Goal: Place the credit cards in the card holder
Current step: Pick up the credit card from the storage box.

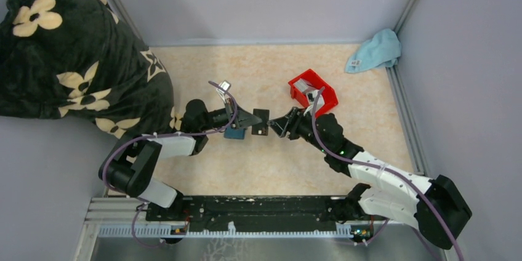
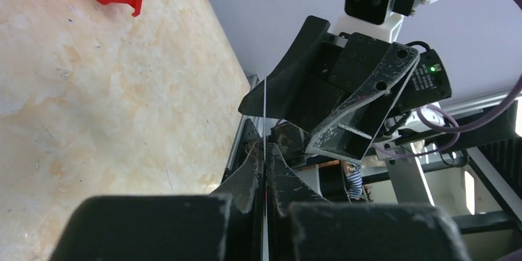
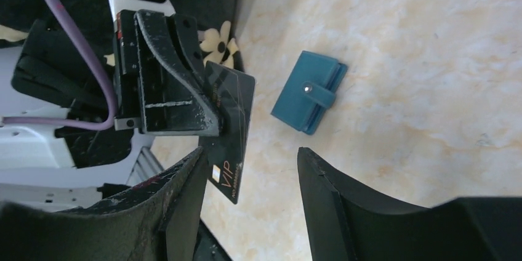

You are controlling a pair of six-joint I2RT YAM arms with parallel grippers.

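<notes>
The credit card has a free long edge. My right gripper will grab the card by its free long edge (image 1: pixel 267 119) to slide it into the teal card holder (image 1: pixel 234 133).
My left gripper (image 1: pixel 250 120) is shut on a dark credit card (image 1: pixel 260 121) with gold "VIP" lettering, held flat above the table. In the left wrist view the card (image 2: pixel 265 113) shows as a thin line pinched between the fingers of my left gripper (image 2: pixel 265 150). My right gripper (image 1: pixel 278 124) faces it, open. In the right wrist view the card (image 3: pixel 231 122) sits just inside the left finger (image 3: pixel 191 175) of my right gripper (image 3: pixel 250 153), not clamped. The teal card holder (image 3: pixel 309 90) lies closed and snapped on the table, below the left gripper (image 1: pixel 234 132).
A red plastic bin (image 1: pixel 313 92) with something pale inside stands just behind the right arm. A light blue cloth (image 1: pixel 373 50) lies in the back right corner. A black flowered blanket (image 1: pixel 68 58) covers the left side. Grey walls enclose the table.
</notes>
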